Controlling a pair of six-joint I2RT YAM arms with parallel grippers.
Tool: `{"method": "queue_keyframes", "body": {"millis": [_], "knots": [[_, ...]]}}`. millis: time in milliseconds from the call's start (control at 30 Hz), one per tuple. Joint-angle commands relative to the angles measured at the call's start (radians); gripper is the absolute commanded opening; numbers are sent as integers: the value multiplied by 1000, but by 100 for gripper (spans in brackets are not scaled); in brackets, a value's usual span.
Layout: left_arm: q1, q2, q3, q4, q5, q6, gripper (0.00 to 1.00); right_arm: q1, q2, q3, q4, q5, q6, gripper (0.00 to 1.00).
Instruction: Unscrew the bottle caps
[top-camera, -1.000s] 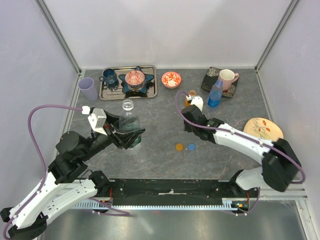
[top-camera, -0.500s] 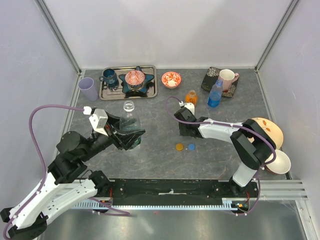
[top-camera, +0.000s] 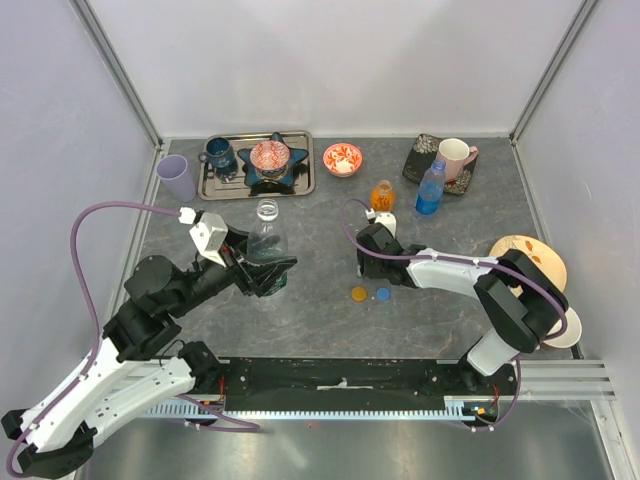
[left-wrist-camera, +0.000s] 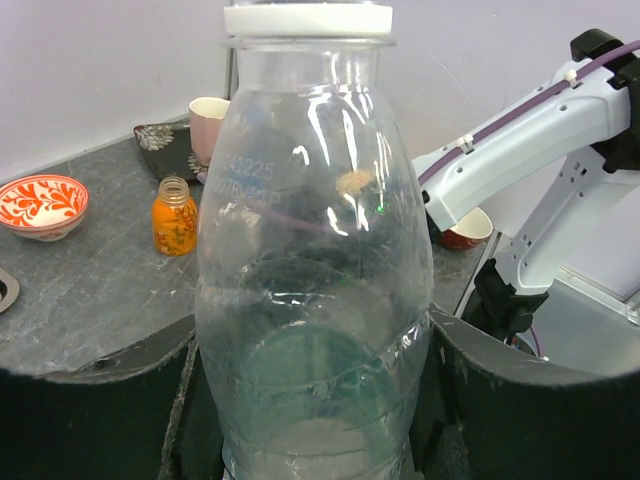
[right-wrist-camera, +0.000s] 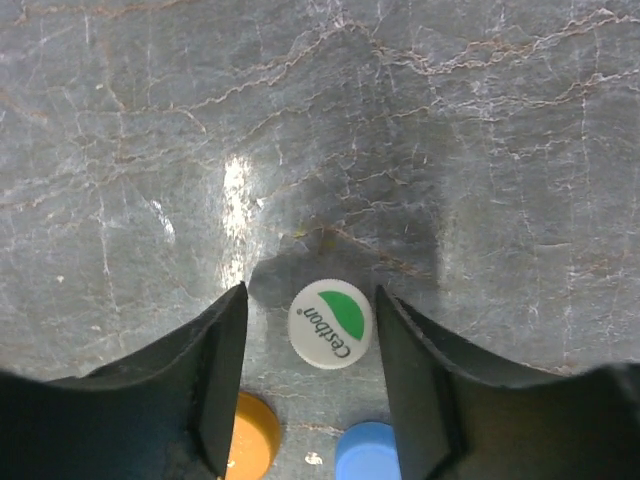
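The robot's right gripper needs to reach the clear bottle and grab it near its neck, above the left gripper, so that the bottle's base stays free to stand upright.
My left gripper (top-camera: 268, 272) is shut on the lower body of a clear bottle (top-camera: 266, 240), which it holds upright; it also shows in the left wrist view (left-wrist-camera: 310, 250), between the fingers (left-wrist-camera: 100, 400). The bottle has a white band at its neck, and its mouth looks open from above. My right gripper (top-camera: 366, 266) is open and points down at the table. The white-and-green cap (right-wrist-camera: 331, 325) lies flat between its fingers (right-wrist-camera: 200, 380). The orange cap (top-camera: 359, 294) and blue cap (top-camera: 383, 294) lie just beside it. The orange bottle (top-camera: 382, 194) and blue bottle (top-camera: 430, 187) stand uncapped behind. No second clear bottle or white-and-blue cap is in view.
A lilac cup (top-camera: 177, 178) stands at the back left by a metal tray (top-camera: 208, 188) holding a blue mug and a star dish. A red patterned bowl (top-camera: 342, 158), a pink mug (top-camera: 455, 155) on a dark plate, a wooden plate (top-camera: 528, 258) and a white bowl (top-camera: 570, 328) are around.
My right gripper moved from beside the orange bottle toward me to the loose caps, and the white-and-green cap now lies on the table between its open jaws. The left gripper shifted the bottle slightly right.
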Motion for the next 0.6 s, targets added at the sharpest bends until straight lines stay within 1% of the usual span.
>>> {"method": "queue_keyframes", "body": {"millis": [0, 33, 67, 167, 300, 367, 400, 467, 533, 567], "knots": [[2, 12, -5, 52, 11, 5, 29, 8, -61, -18, -59, -29, 17, 65], [2, 12, -3, 52, 12, 5, 29, 9, -75, -9, -60, -27, 17, 69], [2, 14, -1, 52, 12, 7, 30, 9, -87, -1, -62, -24, 17, 70], [2, 28, 9, 61, 15, 8, 30, 8, -126, 54, -85, -20, 17, 73], [2, 49, 34, 61, 20, 13, 30, 9, -233, 160, -169, 13, 6, 76], [2, 63, 48, 59, 26, 16, 30, 9, -279, 253, -244, 55, 0, 78], [2, 69, 52, 59, 27, 18, 30, 9, -329, 321, -269, 69, -12, 78], [2, 92, 67, 56, 34, 27, 31, 9, -380, 384, -319, 100, -26, 79], [2, 115, 83, 56, 53, 36, 31, 8, -460, 460, -330, 91, -61, 79], [3, 147, 100, 53, 63, 48, 31, 8, -485, 487, -333, 53, -78, 79]]}}
